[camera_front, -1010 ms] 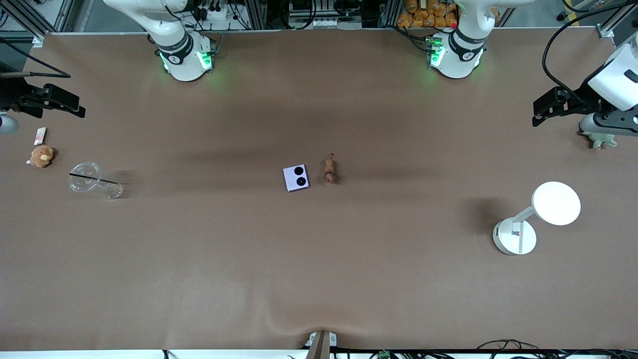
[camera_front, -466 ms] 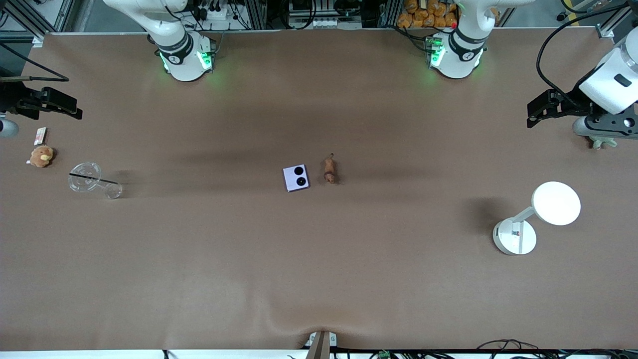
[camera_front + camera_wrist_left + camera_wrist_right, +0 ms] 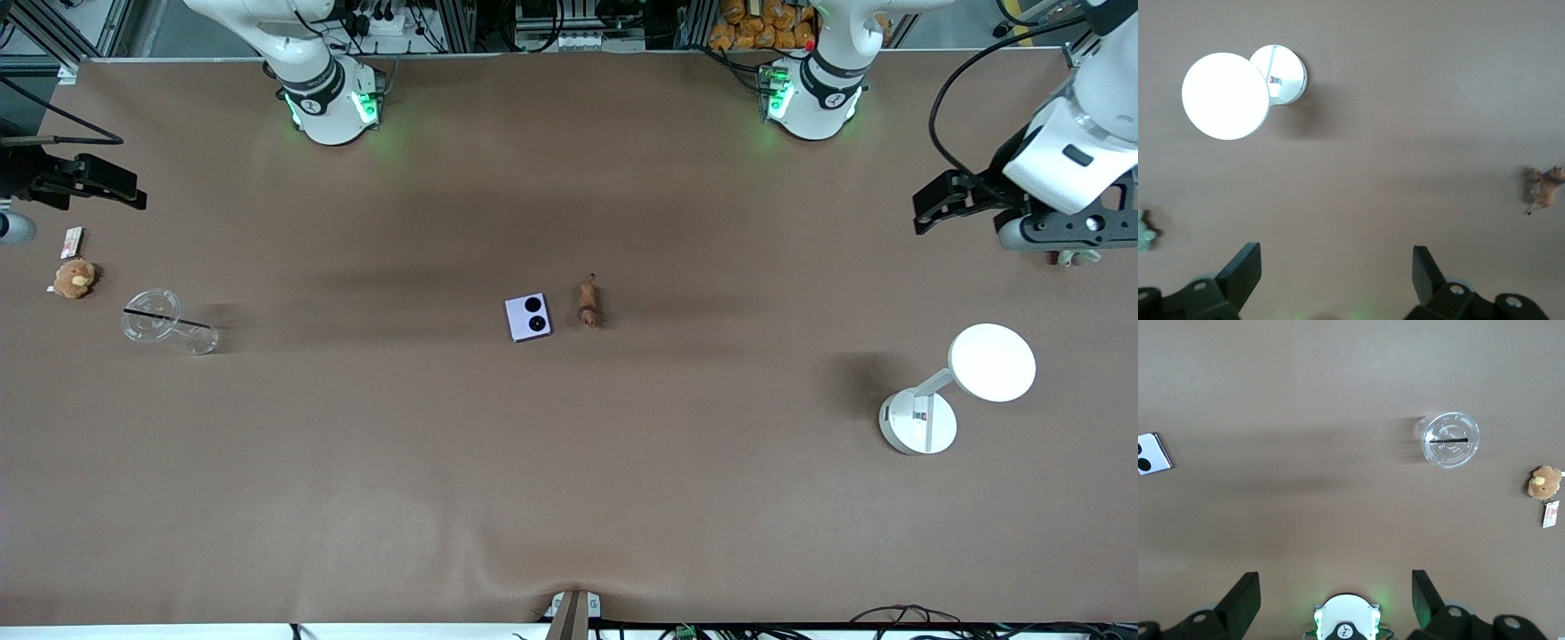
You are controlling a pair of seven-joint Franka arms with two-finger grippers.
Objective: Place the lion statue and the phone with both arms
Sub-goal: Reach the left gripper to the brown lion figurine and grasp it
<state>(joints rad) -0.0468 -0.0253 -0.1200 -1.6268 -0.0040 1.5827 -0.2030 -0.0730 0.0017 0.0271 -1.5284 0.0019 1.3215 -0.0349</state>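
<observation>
My left gripper will next take hold of the lion statue by its upper body [image 3: 588,304], so that it can carry the lion statue away from the phone [image 3: 528,317].
The phone [image 3: 528,317], a pale-lavender square with two black circles, lies flat at the table's middle. It also shows at the edge of the right wrist view [image 3: 1153,453]. The lion statue [image 3: 588,302], tiny and brown, stands beside it toward the left arm's end, and it shows in the left wrist view [image 3: 1546,190]. My left gripper [image 3: 926,206] is open and empty, up in the air at the left arm's end of the table [image 3: 1337,267]. My right gripper [image 3: 133,191] is open and empty, up over the right arm's end [image 3: 1336,590].
A white round desk lamp [image 3: 991,362] stands toward the left arm's end. A green plush [image 3: 1074,257] is mostly hidden under the left hand. A clear cup [image 3: 160,320], a tan plush [image 3: 74,278] and a small card [image 3: 71,240] lie at the right arm's end.
My left gripper has moved toward the table's middle, now covering more of the green plush. The right gripper has barely moved. Phone and lion have not moved.
</observation>
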